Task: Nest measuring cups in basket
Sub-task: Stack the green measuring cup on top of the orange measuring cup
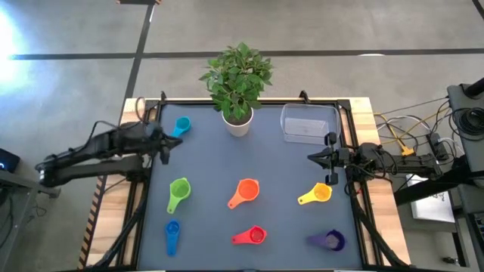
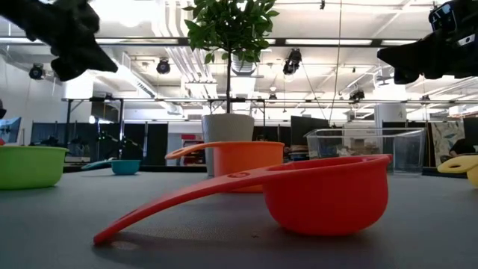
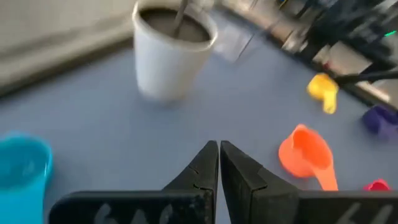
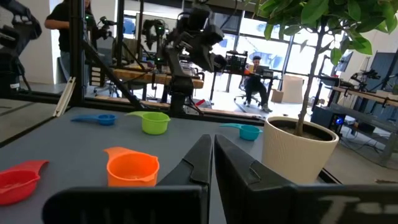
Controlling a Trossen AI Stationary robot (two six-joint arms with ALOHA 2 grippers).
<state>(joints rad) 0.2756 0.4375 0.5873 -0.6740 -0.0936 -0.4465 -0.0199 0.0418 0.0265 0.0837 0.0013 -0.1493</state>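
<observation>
I will next grab the green cup by its bowl rim [image 1: 180, 181] with my left gripper. Then it can nest in the orange cup [image 1: 246, 189].
Seven measuring cups lie apart on the grey mat, each resting on its base: light blue [image 1: 181, 126], green [image 1: 178, 193], dark blue [image 1: 172, 236], orange [image 1: 245, 191], red [image 1: 251, 236], yellow [image 1: 318, 194] and purple [image 1: 329, 240]. The clear basket [image 1: 310, 122] stands at the far right of the mat, with nothing in it. My left gripper [image 1: 165, 145] hovers shut just near of the light blue cup [image 3: 22, 171]. My right gripper [image 1: 311, 157] hovers shut between the basket and the yellow cup. Both are raised above the mat [image 2: 82, 56] [image 2: 392, 60].
A white plant pot [image 1: 237, 121] with a leafy plant stands at the mat's far middle, left of the basket. A black frame rail [image 1: 349, 151] borders the mat. Cables lie beyond the right edge. The middle of the mat, between the pot and the orange cup, is bare.
</observation>
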